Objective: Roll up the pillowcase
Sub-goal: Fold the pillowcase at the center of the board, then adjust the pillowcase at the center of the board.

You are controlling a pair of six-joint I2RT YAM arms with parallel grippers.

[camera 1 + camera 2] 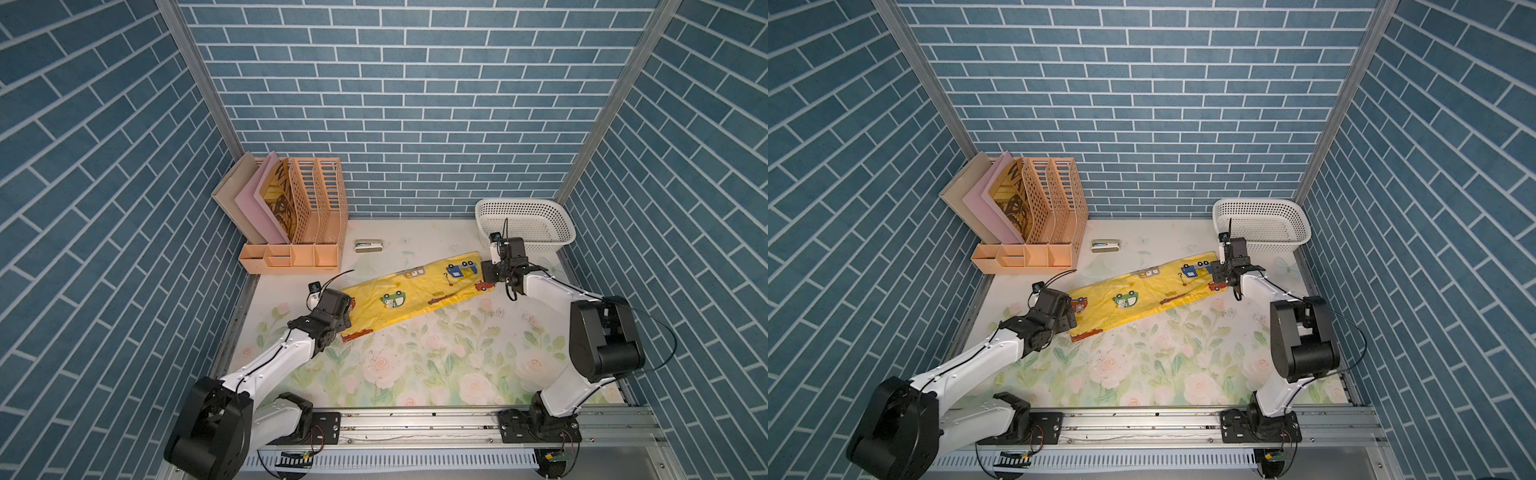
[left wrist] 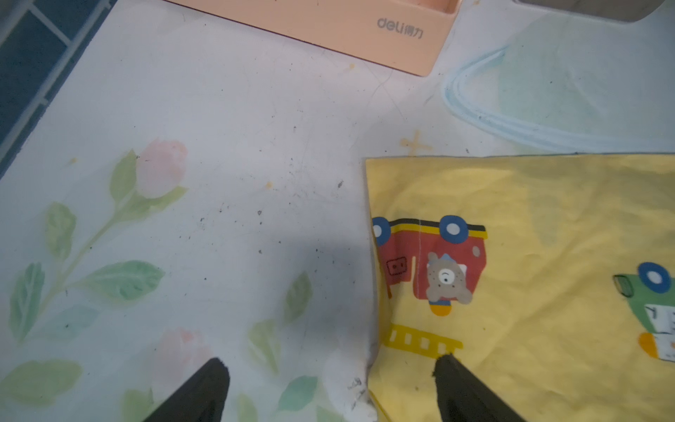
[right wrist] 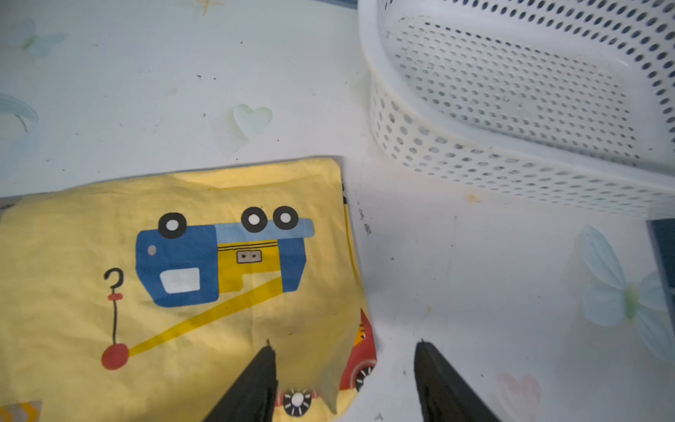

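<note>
My right gripper will pinch the yellow pillowcase (image 1: pixel 415 297) by the blue vehicle near the pillowcase's end, across from my left gripper, to turn the pillowcase for rolling.
The yellow pillowcase (image 1: pixel 415 297) (image 1: pixel 1144 297), printed with cartoon vehicles, lies as a long flat folded strip. It runs diagonally across the floral table covering in both top views. My left gripper (image 1: pixel 349 311) (image 2: pixel 331 361) is open and straddles the strip's left short end. One of its fingers is over the cloth (image 2: pixel 529 204) and the other is over the covering. My right gripper (image 1: pixel 486 272) (image 3: pixel 345 346) is open and straddles the right short end. One of its fingers is over the cloth (image 3: pixel 73 255) and the other is over the covering. Neither gripper holds the cloth.
A peach file organiser (image 1: pixel 299 216) (image 2: pixel 365 33) with folders stands at the back left. A white perforated basket (image 1: pixel 524 224) (image 3: pixel 511 164) sits at the back right, close behind my right gripper. A small grey stapler-like object (image 1: pixel 369 246) lies behind the strip. Blue brick walls enclose three sides.
</note>
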